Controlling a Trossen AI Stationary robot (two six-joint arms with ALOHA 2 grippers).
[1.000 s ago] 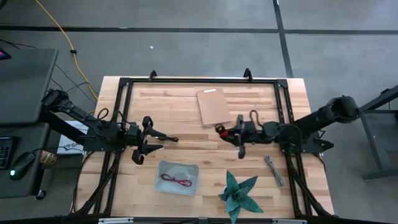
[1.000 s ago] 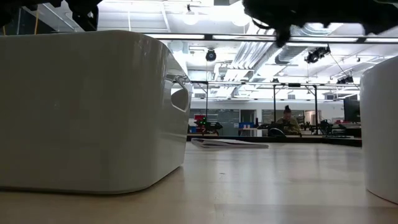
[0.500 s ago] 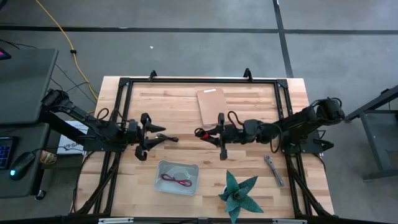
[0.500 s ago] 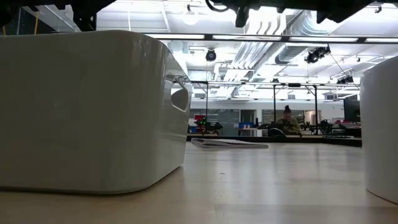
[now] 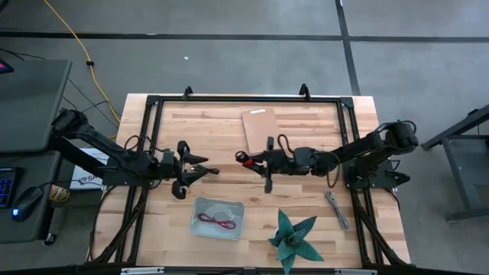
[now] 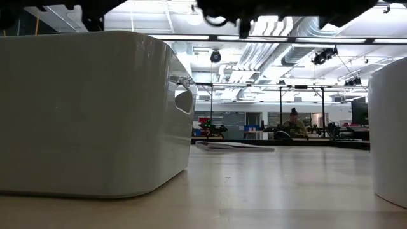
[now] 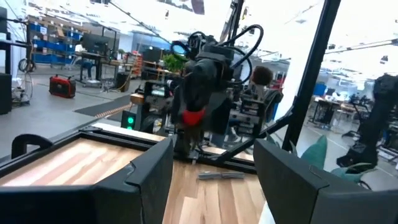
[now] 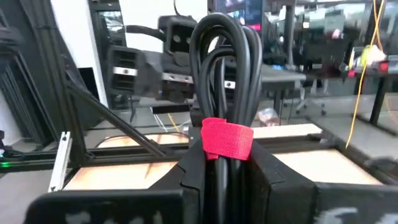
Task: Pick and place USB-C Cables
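Note:
My left gripper should take hold of the black cable bundle by its looped end (image 5: 239,155) next, and then place the bundle in the grey tray (image 5: 200,208).
My right gripper (image 5: 249,160) hovers over the table's middle, shut on a coiled black cable bound by a red strap (image 8: 226,137); the same bundle (image 7: 193,116) faces the left wrist camera. My left gripper (image 5: 202,166) is open, a short way to the left of it, fingers pointing at the right gripper. A red cable (image 5: 216,222) lies in the grey tray (image 5: 200,208) near the front edge. A grey cable (image 5: 336,208) lies flat on the table's right side. The fourth cable, a black one, lies on the table under my left gripper's fingertips. My right gripper pinches the black cable bundle between its two fingers, at and just below the red strap (image 8: 219,149). The fingers come level from the table's right side. The bundle is lifted clear of the table, and its loops (image 8: 222,56) stick out past the fingertips.
A brown board (image 5: 262,130) lies flat at the table's far middle. A teal plant (image 5: 293,237) sits at the near edge, right of the tray. A black frame (image 5: 244,99) runs around the tabletop. Bare wood lies between the two grippers and the tray.
My right gripper has travelled toward the table's left, carrying the strapped black cable from beside the brown board's near corner to the table's middle, closer to the left gripper. The left gripper has edged slightly toward the right and stayed open.

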